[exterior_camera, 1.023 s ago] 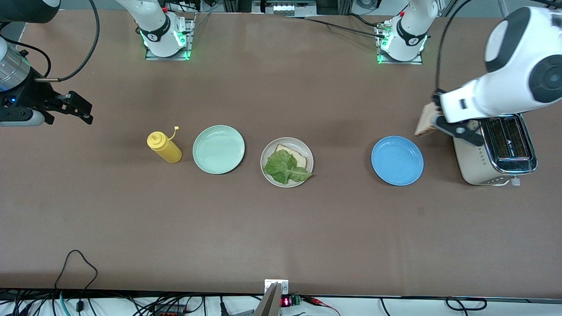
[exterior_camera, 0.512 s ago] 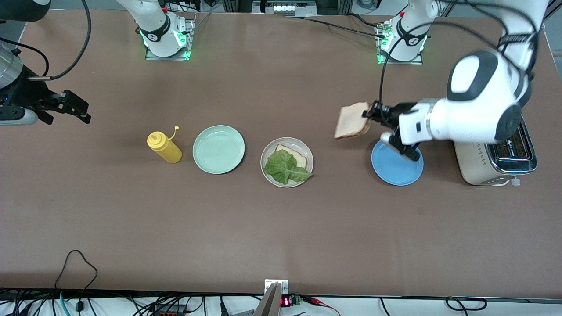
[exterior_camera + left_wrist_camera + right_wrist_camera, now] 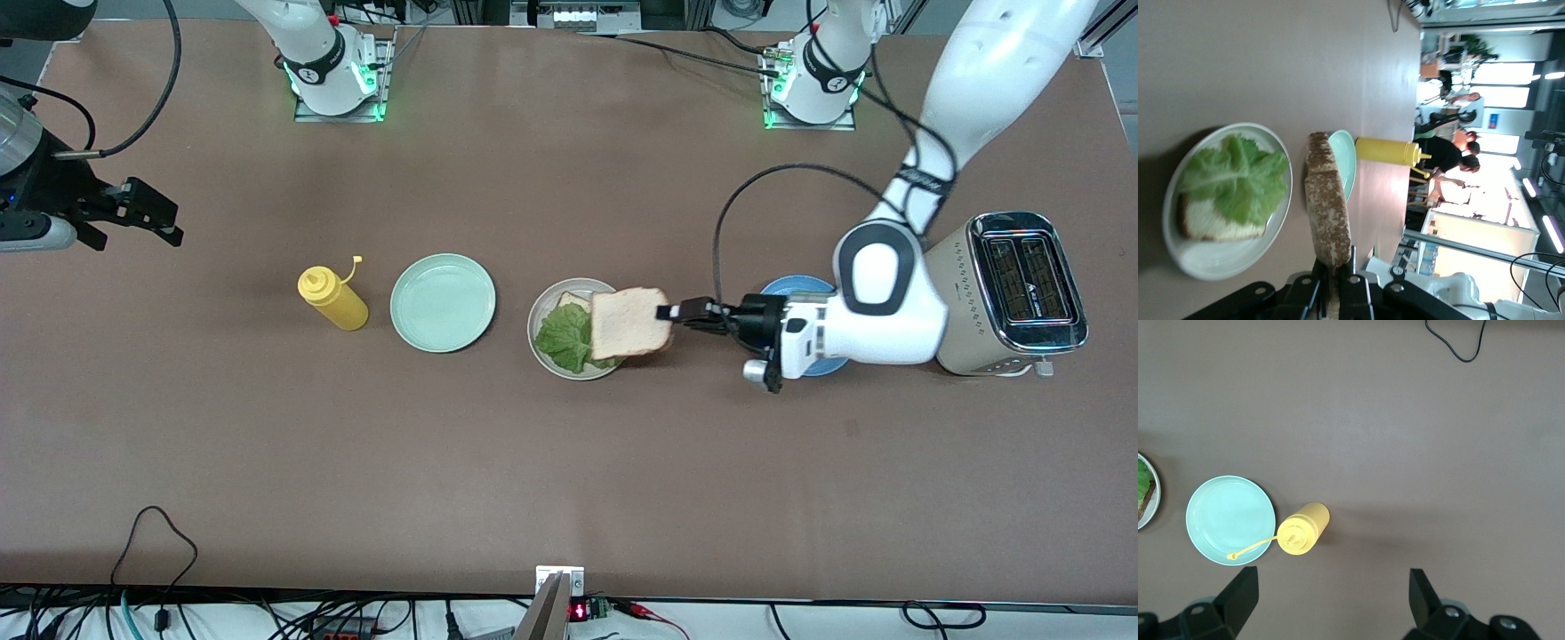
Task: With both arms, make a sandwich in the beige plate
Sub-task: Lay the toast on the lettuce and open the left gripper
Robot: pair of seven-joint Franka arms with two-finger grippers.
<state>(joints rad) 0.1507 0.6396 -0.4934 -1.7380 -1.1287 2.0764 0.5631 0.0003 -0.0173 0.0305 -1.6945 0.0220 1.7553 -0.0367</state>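
The bread slice hangs above and off to the side of the lettuce (image 3: 562, 337), so my left gripper must lower it about 12 cm and move it about 5 cm across, over the lettuce, before letting go.
The beige plate (image 3: 544, 307) holds a slice of bread (image 3: 569, 300) with a green lettuce leaf (image 3: 564, 338) on top. My left gripper (image 3: 669, 312) is shut on the edge of a second bread slice (image 3: 629, 323), which hangs flat over the plate's side toward the left arm's end. In the left wrist view that slice (image 3: 1328, 207) sticks out from the gripper (image 3: 1336, 280) edge-on, beside the plate (image 3: 1178, 253) and lettuce (image 3: 1235, 177). My right gripper (image 3: 164, 218) waits open over the right arm's end of the table, nothing between its fingers (image 3: 1245, 587).
A yellow mustard bottle (image 3: 333, 300) and a mint-green plate (image 3: 442, 302) stand beside the beige plate toward the right arm's end. A blue plate (image 3: 800, 286), partly covered by the left arm, and a toaster (image 3: 1013, 293) stand toward the left arm's end.
The left arm has carried the bread slice from beside the toaster, over the blue plate, to the beige plate and turned it flat. The right arm has barely moved.
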